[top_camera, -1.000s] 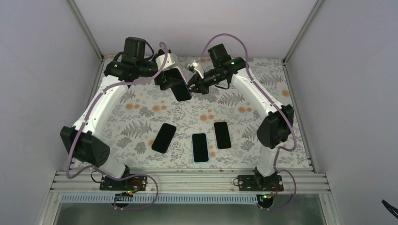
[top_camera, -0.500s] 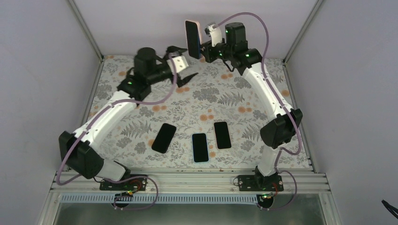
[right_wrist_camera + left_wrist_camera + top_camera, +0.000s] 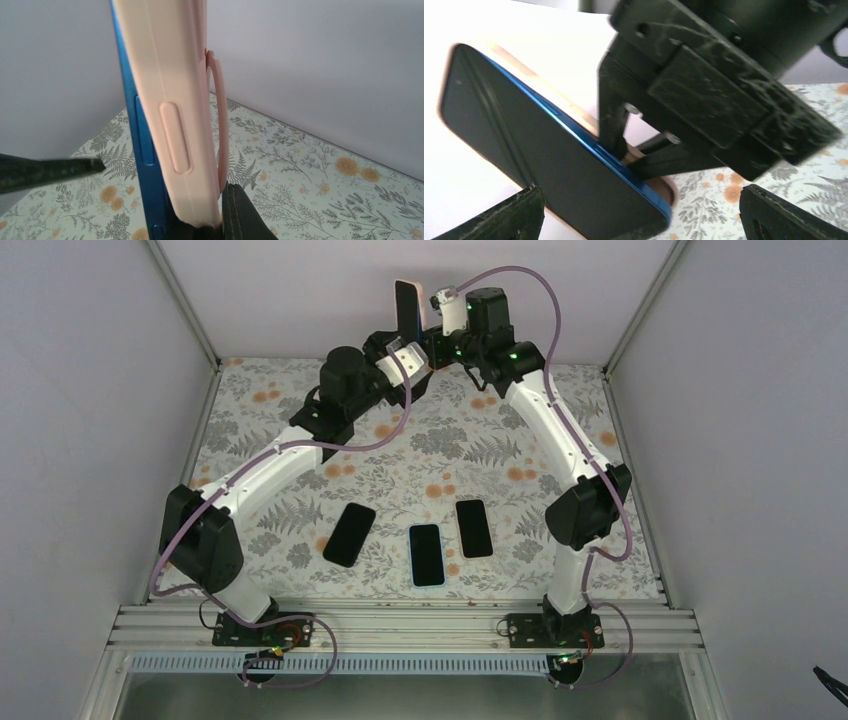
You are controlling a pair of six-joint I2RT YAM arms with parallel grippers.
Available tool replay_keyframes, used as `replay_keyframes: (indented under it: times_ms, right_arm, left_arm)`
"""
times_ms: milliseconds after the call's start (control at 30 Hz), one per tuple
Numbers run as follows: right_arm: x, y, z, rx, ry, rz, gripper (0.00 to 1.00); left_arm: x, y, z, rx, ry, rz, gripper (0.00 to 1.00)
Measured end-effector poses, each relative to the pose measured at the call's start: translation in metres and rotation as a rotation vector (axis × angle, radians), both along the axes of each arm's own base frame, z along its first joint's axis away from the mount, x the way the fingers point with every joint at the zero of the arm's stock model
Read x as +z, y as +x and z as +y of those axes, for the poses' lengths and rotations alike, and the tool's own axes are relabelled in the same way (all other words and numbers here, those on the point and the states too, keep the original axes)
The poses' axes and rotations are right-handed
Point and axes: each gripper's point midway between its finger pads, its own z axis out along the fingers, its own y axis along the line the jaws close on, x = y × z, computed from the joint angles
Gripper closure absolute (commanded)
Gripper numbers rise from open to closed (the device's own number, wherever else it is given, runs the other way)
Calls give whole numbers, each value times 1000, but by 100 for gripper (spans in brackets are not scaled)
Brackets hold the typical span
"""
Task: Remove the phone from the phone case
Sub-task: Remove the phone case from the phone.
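Note:
The pink phone case should stay free to pull away. My left gripper will grab the blue phone by its lower end [image 3: 411, 336] [image 3: 636, 215] next.
A blue phone [image 3: 405, 306] in a pink phone case [image 3: 170, 100] stands upright high at the back of the table. My right gripper [image 3: 437, 338] is shut on the lower end of the phone case. In the right wrist view the phone's blue edge [image 3: 142, 165] sits beside the case wall, with a dark finger pad [image 3: 245, 215] behind it. My left gripper [image 3: 644, 220] is open, with a fingertip [image 3: 509, 215] on one side of the phone's dark screen [image 3: 539, 155] and the other far to the right. It touches nothing.
Three dark phones lie flat near the front of the floral table: one at the left [image 3: 349, 534], one in a light blue rim [image 3: 426, 554], one at the right [image 3: 474, 528]. The white back wall is close behind the raised phone.
The right gripper has lifted the cased phone from over the table up to the back wall. The left gripper has swung right up to the phone.

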Motion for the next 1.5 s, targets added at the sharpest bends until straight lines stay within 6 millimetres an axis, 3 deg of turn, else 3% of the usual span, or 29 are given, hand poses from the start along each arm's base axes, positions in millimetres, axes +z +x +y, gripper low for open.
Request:
replay_keyframes:
  times_ms: [167,733,800,900,1033,1267,1500]
  right_arm:
    - [1,0,1,-2,12,7,97]
    - [0,-4,8,16,26,8,97]
    - [2,-3,7,12,28,0,97]
    - [6,-3,7,10,37,-21,97]
    - [14,-6,10,15,55,-49,97]
    - [29,-12,27,55,109,-92,97]
    - [43,-14,41,69,143,-149,97]
  left_arm:
    - [8,10,7,61,-27,-34,8]
    - [-5,37,18,150,-28,-12,14]
    - [-5,38,18,155,-36,-9,18]
    - [-2,38,20,171,-52,-14,38]
    - [0,34,22,222,-70,-46,51]
    - [18,35,42,390,-72,-246,51]
    - [37,37,57,493,-115,-394,59]
